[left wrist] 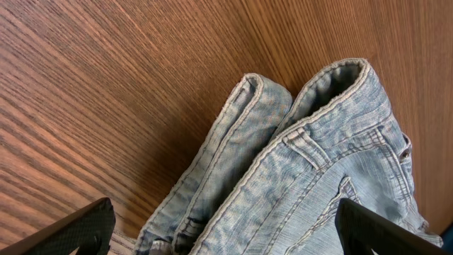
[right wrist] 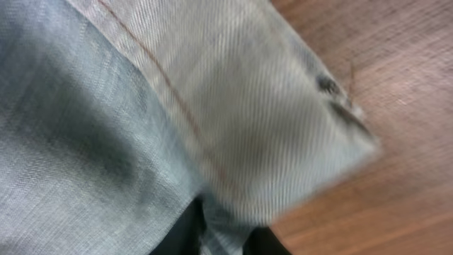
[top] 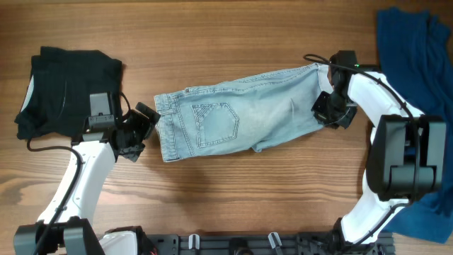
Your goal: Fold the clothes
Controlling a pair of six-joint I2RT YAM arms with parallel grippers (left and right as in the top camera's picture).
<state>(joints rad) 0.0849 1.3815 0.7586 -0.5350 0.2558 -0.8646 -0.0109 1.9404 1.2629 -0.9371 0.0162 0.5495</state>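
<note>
The shorts' waistband is doubled. My left gripper next needs to hold the doubled waistband [left wrist: 297,163] by both layers together, to fold the waistband end over toward the leg hem.
Pale light-blue denim shorts [top: 237,117] lie folded lengthwise across the table's middle, waistband at the left, one back pocket up. My left gripper [top: 145,127] is open at the waistband end; in the left wrist view its fingers straddle the doubled waistband [left wrist: 297,163]. My right gripper [top: 327,110] is shut on the hemmed leg end of the shorts; the right wrist view shows denim [right wrist: 177,106] pinched between its fingers. A black garment [top: 67,88] lies folded at the far left. A deep-blue garment [top: 417,49] lies at the right edge.
The wooden table [top: 233,198] shows bare in front of the shorts. The deep-blue garment runs down the right side behind my right arm. A black cable runs over the right wrist.
</note>
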